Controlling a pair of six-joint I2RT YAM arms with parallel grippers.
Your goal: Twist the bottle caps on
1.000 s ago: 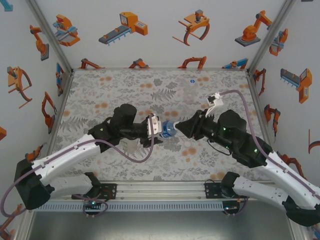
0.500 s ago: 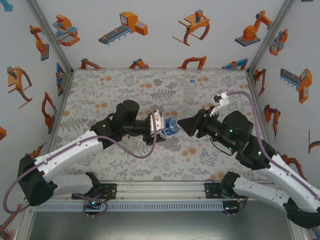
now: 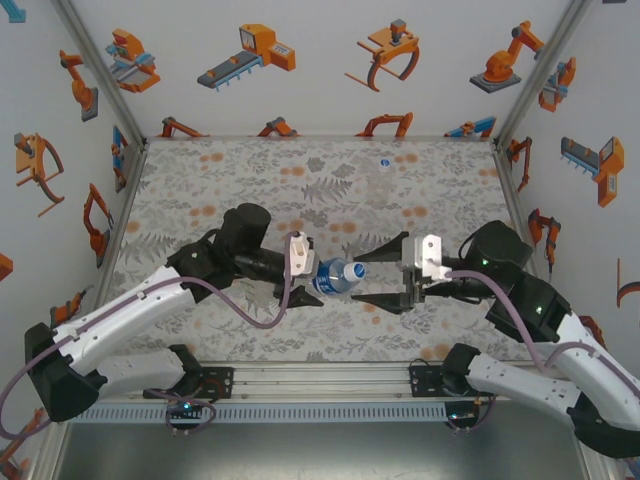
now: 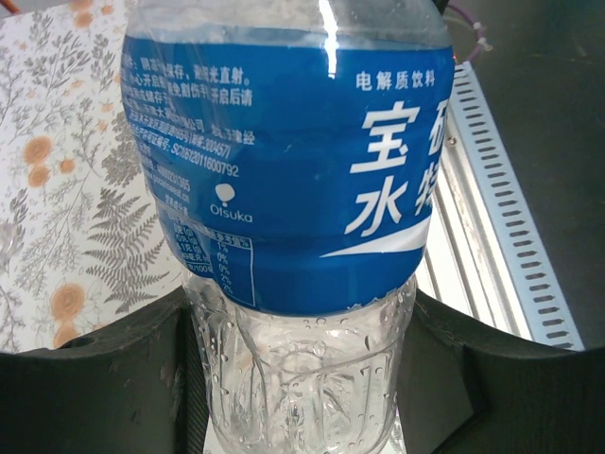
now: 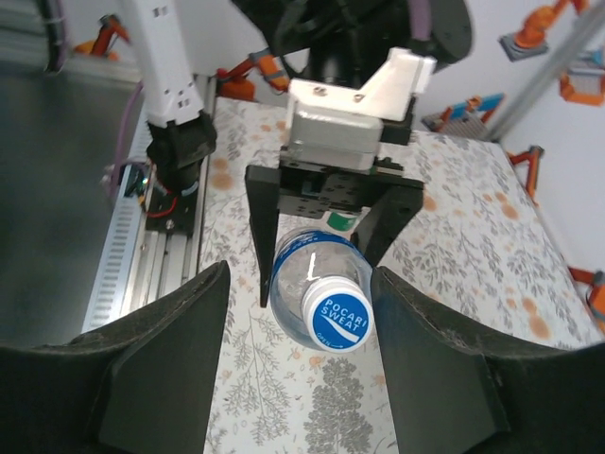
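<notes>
My right gripper grabs opposite sides of the white cap (image 3: pixel 358 272) next, to turn and screw it onto the bottle's neck.
My left gripper (image 3: pixel 318 278) is shut on the base of a clear bottle (image 3: pixel 335 276) with a blue label, held tilted above the table with its neck raised and pointing right. In the left wrist view the bottle (image 4: pixel 284 170) stands between the left gripper's (image 4: pixel 298 378) black fingers (image 4: pixel 95 388). A white cap (image 5: pixel 337 315) with a blue printed top sits on the bottle's (image 5: pixel 302 260) neck. My right gripper (image 3: pixel 376 278) is open just right of the cap (image 3: pixel 358 272), apart from it. In the right wrist view the right gripper (image 5: pixel 301 284) has its fingers (image 5: pixel 161 369) wide on either side.
A clear bottle with a small round white-and-blue cap stands far back on the floral table (image 3: pixel 200 190). The metal rail (image 3: pixel 320 380) with the arm bases runs along the near edge. Printed walls enclose the left, back and right sides.
The right gripper has opened, let go of the cap and shifted a little toward the near edge, its wrist turned. The left arm has shifted the bottle slightly to the front and left.
</notes>
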